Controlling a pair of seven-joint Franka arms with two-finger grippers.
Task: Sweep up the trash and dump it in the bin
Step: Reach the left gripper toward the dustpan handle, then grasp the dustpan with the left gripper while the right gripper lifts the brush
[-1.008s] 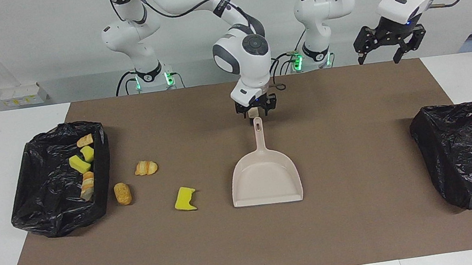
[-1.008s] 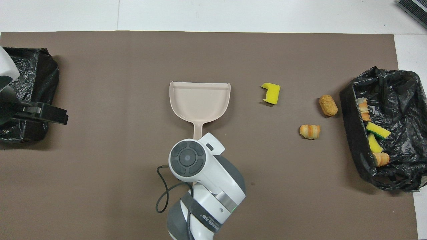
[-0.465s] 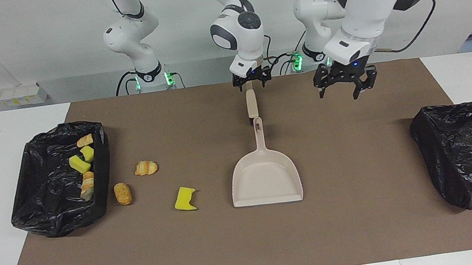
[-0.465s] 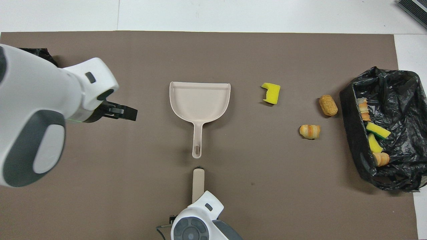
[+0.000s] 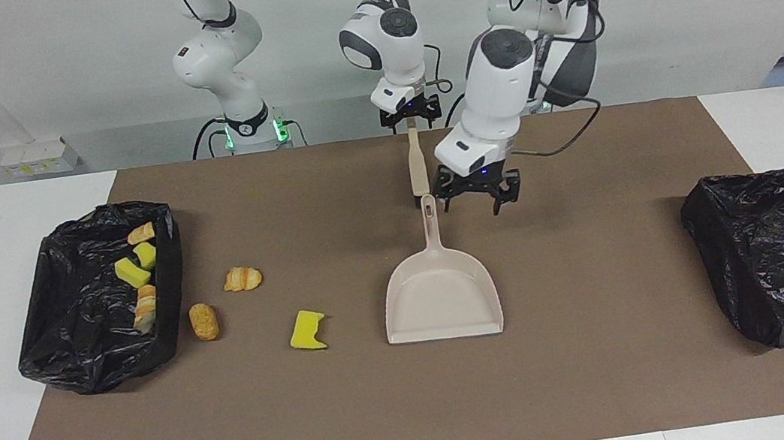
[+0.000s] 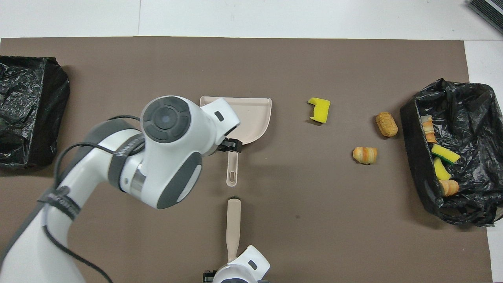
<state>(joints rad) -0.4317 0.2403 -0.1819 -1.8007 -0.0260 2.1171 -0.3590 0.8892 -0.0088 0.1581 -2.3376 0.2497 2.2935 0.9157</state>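
I will grab the dustpan's handle (image 6: pixel 232 170) with my left gripper, so the beige dustpan's wide pan (image 6: pixel 254 117) stays free to catch the swept trash.
A beige dustpan (image 5: pixel 441 297) (image 6: pixel 251 118) lies mid-mat, its handle (image 5: pixel 430 222) pointing at the robots. My left gripper (image 5: pixel 478 197) hangs open well above the mat beside that handle, toward the left arm's end; from overhead its arm covers part of the pan. The beige brush (image 5: pixel 417 163) (image 6: pixel 233 228) lies in line with the handle, nearer the robots, with my right gripper (image 5: pixel 410 113) at its nearest end. Loose trash on the mat: a yellow sponge (image 5: pixel 307 330) (image 6: pixel 319 109), a striped croissant piece (image 5: pixel 242 278) (image 6: pixel 365 155) and a tan roll (image 5: pixel 204 321) (image 6: pixel 386 124).
A black-lined bin (image 5: pixel 75 345) (image 6: pixel 471 118) at the right arm's end holds several sponge and bread scraps (image 5: pixel 134 273). A second black-bagged bin (image 5: pixel 782 252) (image 6: pixel 27 110) sits at the left arm's end. A brown mat (image 5: pixel 609 373) covers the white table.
My left arm has swung in from its end of the table and come down toward the dustpan's handle. My right gripper has drawn back along the brush toward the robots. Brush, dustpan and trash stay put.
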